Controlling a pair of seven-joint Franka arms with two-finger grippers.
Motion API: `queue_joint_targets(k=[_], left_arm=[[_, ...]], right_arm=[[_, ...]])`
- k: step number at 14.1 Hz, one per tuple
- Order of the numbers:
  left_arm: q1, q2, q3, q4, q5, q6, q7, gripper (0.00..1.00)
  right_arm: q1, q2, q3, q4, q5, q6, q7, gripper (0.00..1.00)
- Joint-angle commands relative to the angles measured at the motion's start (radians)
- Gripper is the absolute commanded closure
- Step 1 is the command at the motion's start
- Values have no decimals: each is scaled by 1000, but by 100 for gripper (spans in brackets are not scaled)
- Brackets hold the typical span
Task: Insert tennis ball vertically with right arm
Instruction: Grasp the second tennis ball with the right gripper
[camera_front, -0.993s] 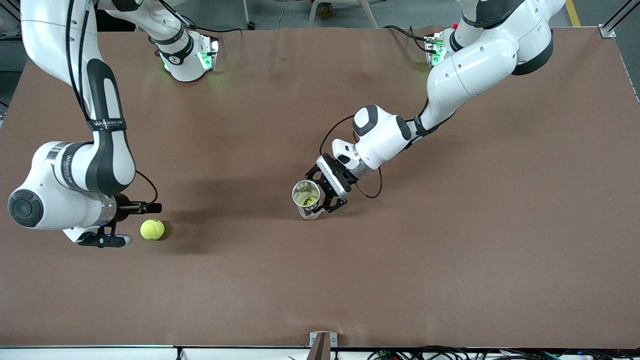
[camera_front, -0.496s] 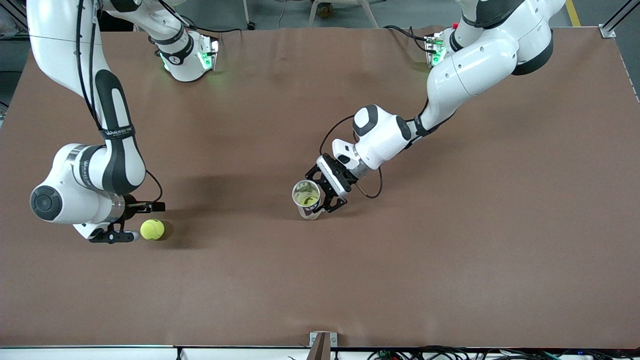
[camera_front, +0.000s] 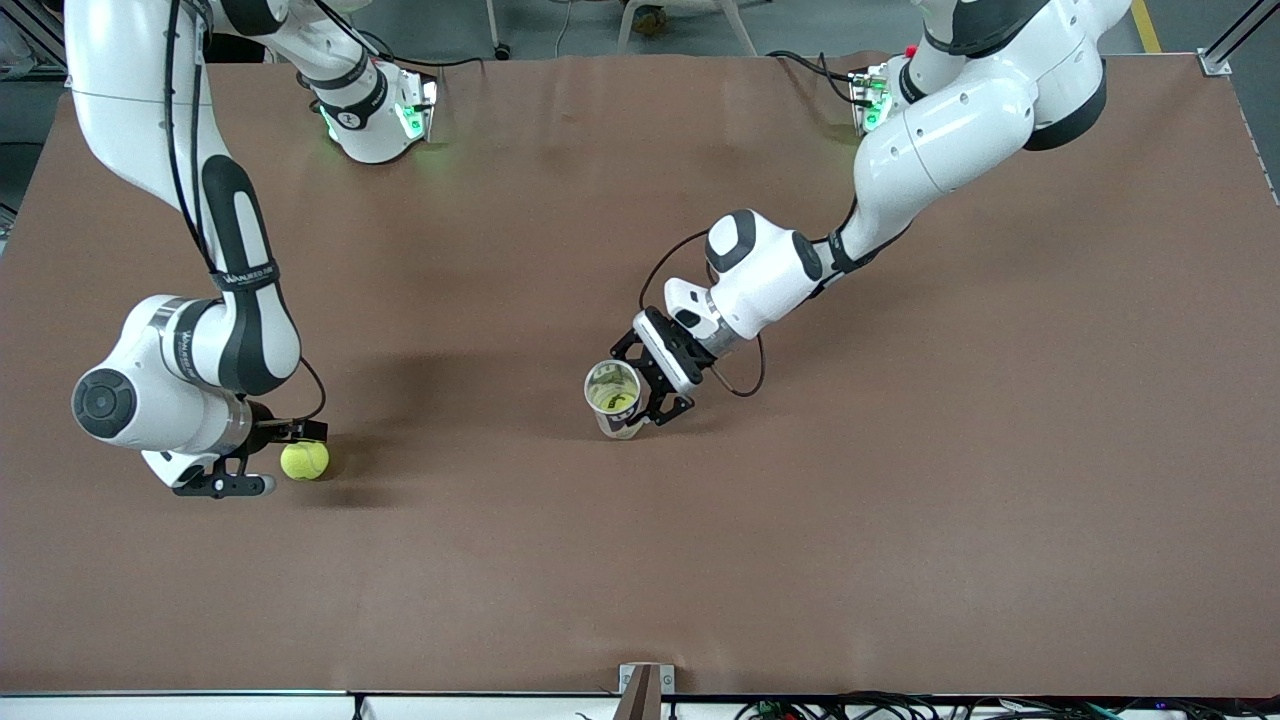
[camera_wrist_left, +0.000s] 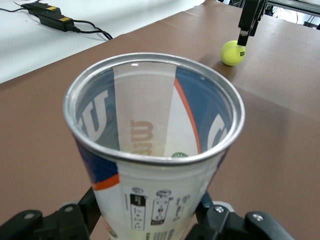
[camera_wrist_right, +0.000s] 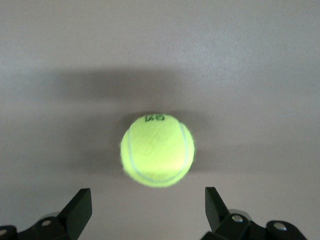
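Observation:
It isn't time to close yet: the tennis ball is ahead of my right gripper's fingers. My right gripper should move down about 4 cm toward the ball first and then close on it.
The yellow-green tennis ball (camera_front: 304, 460) lies on the brown table toward the right arm's end. My right gripper (camera_front: 290, 458) hangs low beside it, open; in the right wrist view the ball (camera_wrist_right: 157, 150) sits just ahead of the two black fingertips (camera_wrist_right: 80, 207), centred on the gap and not between them. Near the table's middle stands a clear tennis-ball can (camera_front: 613, 395) with a metal rim, its open mouth up. My left gripper (camera_front: 655, 380) is shut on the can's lower body (camera_wrist_left: 155, 150). The left wrist view also shows the ball (camera_wrist_left: 233, 53) farther off.
Both arm bases with green lights (camera_front: 375, 120) (camera_front: 870, 100) stand along the table's edge farthest from the front camera. A small metal bracket (camera_front: 640, 685) sits at the nearest edge. A power brick and cable (camera_wrist_left: 50, 17) lie off the table.
The right arm has swung toward the ball, bringing its open fingers up to it. The ball, the can and the left arm have not moved.

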Motion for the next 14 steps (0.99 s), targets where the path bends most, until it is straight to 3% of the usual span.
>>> queue_joint_targets(k=[1, 7, 14], left_arm=[[20, -3, -16, -16, 7, -2, 12, 24], [28, -6, -16, -22, 7, -3, 12, 24], [28, -6, -27, -21, 7, -5, 12, 24]], right_arm=[[-15, 18, 11, -6, -13, 58, -13, 0], [-35, 62, 15, 1, -10, 138, -36, 0], [-33, 76, 18, 4, 42, 138, -37, 0]])
